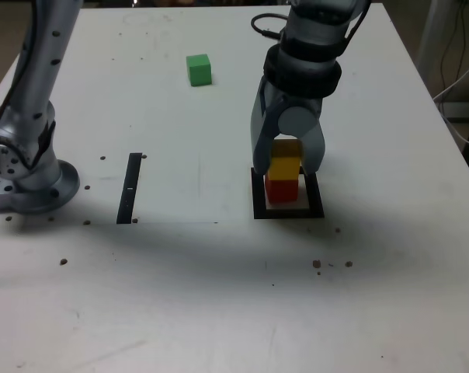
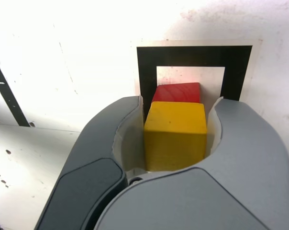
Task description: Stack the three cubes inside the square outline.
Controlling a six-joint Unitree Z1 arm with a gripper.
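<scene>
The yellow cube's base (image 1: 284,177) is on the red cube (image 1: 281,189) inside the square outline, so the yellow cube would stay standing if my gripper opened now.
The red cube (image 1: 281,189) sits inside the black square outline (image 1: 288,210) on the white table. On top of it rests the yellow cube (image 1: 284,165), with my gripper (image 1: 287,159) shut on it from above. In the wrist view both jaws press the sides of the yellow cube (image 2: 175,134), and the red cube (image 2: 177,92) shows just beyond it within the square outline (image 2: 147,72). The green cube (image 1: 199,69) lies alone at the far side of the table, well away from the gripper.
A narrow black strip (image 1: 130,187) lies on the table at the exterior view's left of the outline. The arm's grey base (image 1: 25,167) stands at the far left. Cables hang off the table's right edge (image 1: 456,85). Small dark specks dot the near tabletop.
</scene>
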